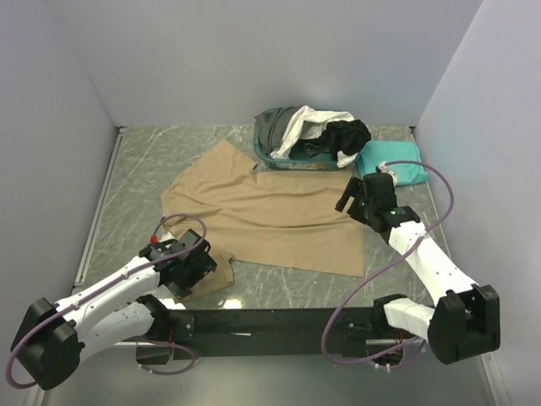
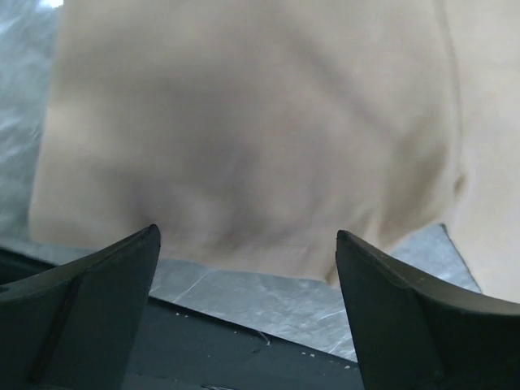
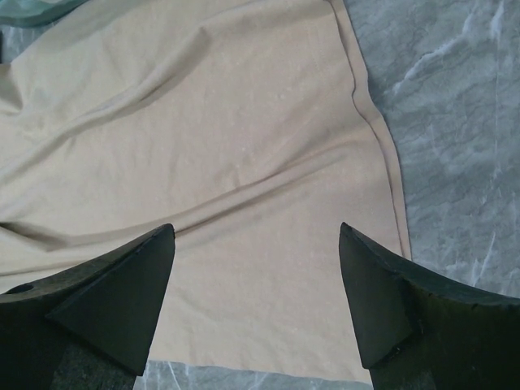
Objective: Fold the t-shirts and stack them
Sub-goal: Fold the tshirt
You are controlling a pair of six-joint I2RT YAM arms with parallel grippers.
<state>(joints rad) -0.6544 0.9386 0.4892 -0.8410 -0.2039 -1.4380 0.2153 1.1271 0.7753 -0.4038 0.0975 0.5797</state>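
Note:
My left gripper grabs the tan t-shirt (image 1: 270, 216) by the open end of its near sleeve (image 1: 208, 292) next, to fold the sleeve over the t-shirt's body.
A tan t-shirt (image 1: 270, 216) lies spread flat across the middle of the table, one sleeve reaching toward the near left. My left gripper (image 1: 193, 269) hovers open over that near-left sleeve (image 2: 244, 146), nothing between its fingers (image 2: 106, 292). My right gripper (image 1: 365, 196) is open above the tan t-shirt's right edge (image 3: 244, 162), its fingers (image 3: 382, 301) empty. A folded teal t-shirt (image 1: 390, 163) rests at the back right. White (image 1: 304, 125), black (image 1: 348, 135) and dark grey (image 1: 279, 131) t-shirts are heaped in the teal basket (image 1: 283, 161).
The basket stands at the back centre, touching the tan cloth's far edge. White walls enclose the marble table (image 1: 135, 178) on three sides. A black mounting bar (image 1: 254, 321) runs along the near edge between the arm bases.

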